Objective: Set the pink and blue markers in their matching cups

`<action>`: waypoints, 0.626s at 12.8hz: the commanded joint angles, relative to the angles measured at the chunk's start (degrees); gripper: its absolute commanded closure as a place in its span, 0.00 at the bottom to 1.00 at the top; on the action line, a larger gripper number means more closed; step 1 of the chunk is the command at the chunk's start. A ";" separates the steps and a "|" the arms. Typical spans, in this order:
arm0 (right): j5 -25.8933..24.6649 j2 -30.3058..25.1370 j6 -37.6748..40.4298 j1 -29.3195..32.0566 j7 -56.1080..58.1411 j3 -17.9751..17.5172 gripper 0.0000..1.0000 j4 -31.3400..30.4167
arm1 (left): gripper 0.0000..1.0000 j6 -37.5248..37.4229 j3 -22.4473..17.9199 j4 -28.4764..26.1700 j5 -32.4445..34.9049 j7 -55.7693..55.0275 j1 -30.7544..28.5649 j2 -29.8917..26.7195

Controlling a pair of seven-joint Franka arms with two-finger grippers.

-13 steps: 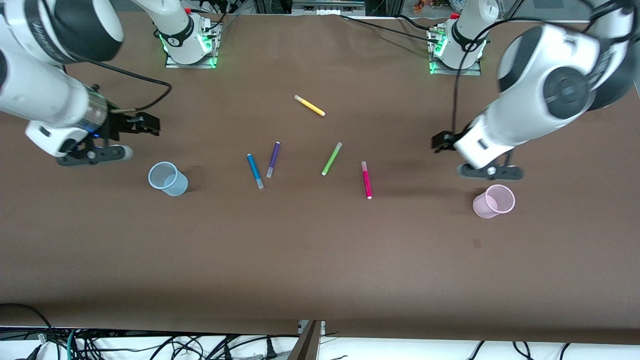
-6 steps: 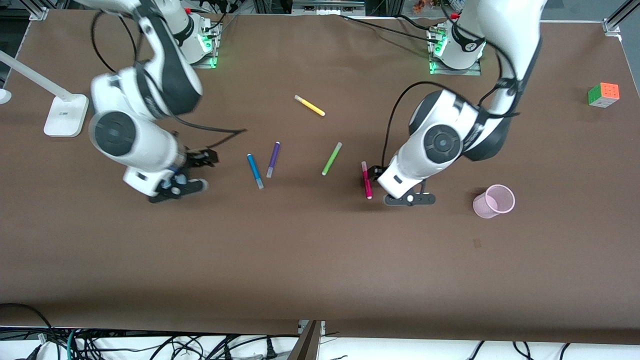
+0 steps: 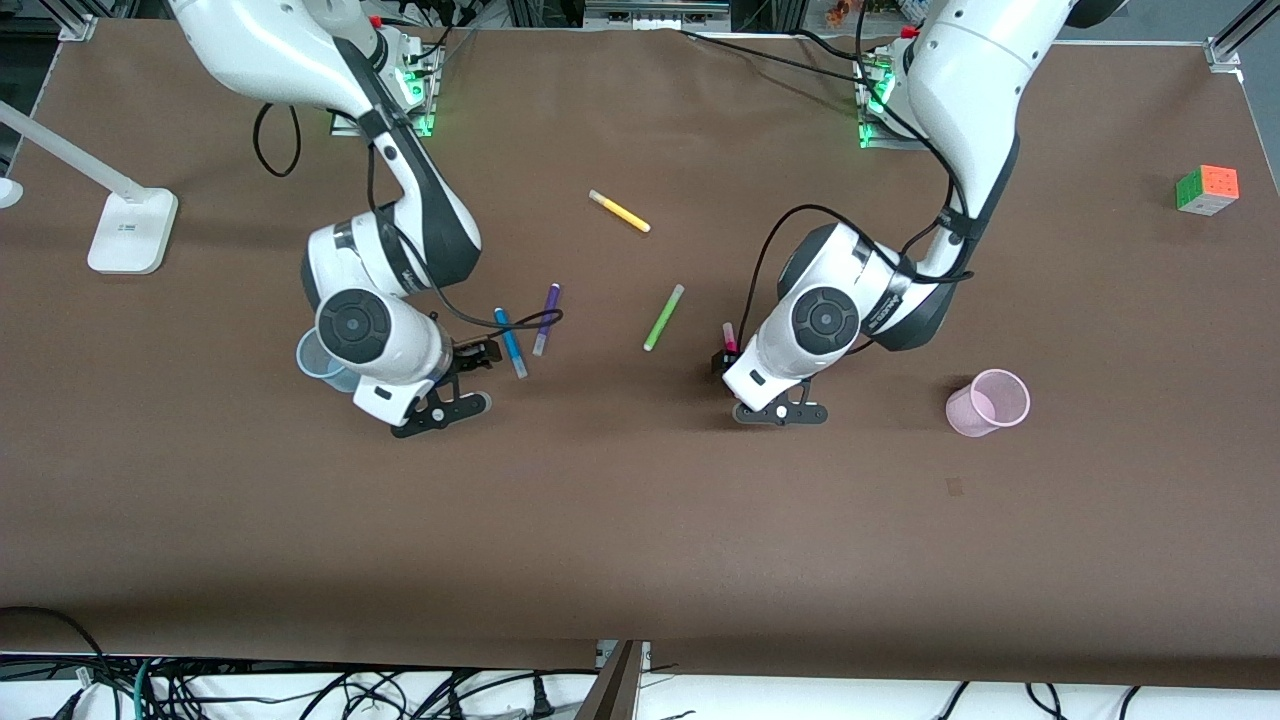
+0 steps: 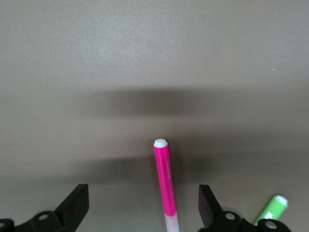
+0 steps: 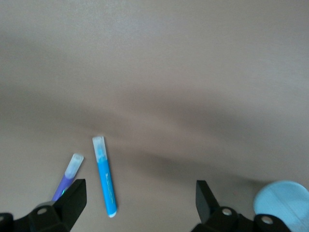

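My left gripper grabs the pink marker by its pink body (image 4: 168, 203) beside the clear cap next, so the pink marker's white end (image 4: 160, 143) stays free for the pink cup.
The pink marker (image 4: 164, 183) lies flat on the brown table between the spread fingers of my left gripper (image 4: 142, 205), which hovers low over it, open and empty. In the front view only the marker's cap end (image 3: 729, 334) shows past the left gripper (image 3: 724, 362). The blue marker (image 5: 105, 176) lies inside the open span of my right gripper (image 5: 140, 198), close to one finger. The front view shows the blue marker (image 3: 510, 342) beside the right gripper (image 3: 478, 354). The light blue cup (image 3: 310, 358) stands half hidden by the right arm. The pink cup (image 3: 988, 402) stands toward the left arm's end.
A purple marker (image 3: 546, 318) lies right beside the blue one. A green marker (image 3: 664, 316) and a yellow marker (image 3: 619, 211) lie mid-table. A colour cube (image 3: 1207, 189) sits at the left arm's end, a white lamp base (image 3: 132, 232) at the right arm's end.
Both arms swung in from the table's ends toward the middle. The right gripper came from beside the blue cup to the blue marker, the left from the pink cup to the pink marker.
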State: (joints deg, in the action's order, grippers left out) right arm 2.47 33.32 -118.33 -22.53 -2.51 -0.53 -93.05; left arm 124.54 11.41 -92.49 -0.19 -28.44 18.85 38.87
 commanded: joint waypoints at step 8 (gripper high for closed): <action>0.78 2.01 -17.10 -1.99 1.54 -2.28 0.00 -11.18 | 0.21 4.84 -0.69 -4.81 1.42 -13.65 4.17 1.20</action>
State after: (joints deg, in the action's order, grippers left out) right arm 2.47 35.16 -132.76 -23.40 -2.01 -2.78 -102.69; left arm 128.49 11.42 -95.87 -0.04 -38.29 21.51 41.22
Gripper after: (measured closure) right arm 0.000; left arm 0.181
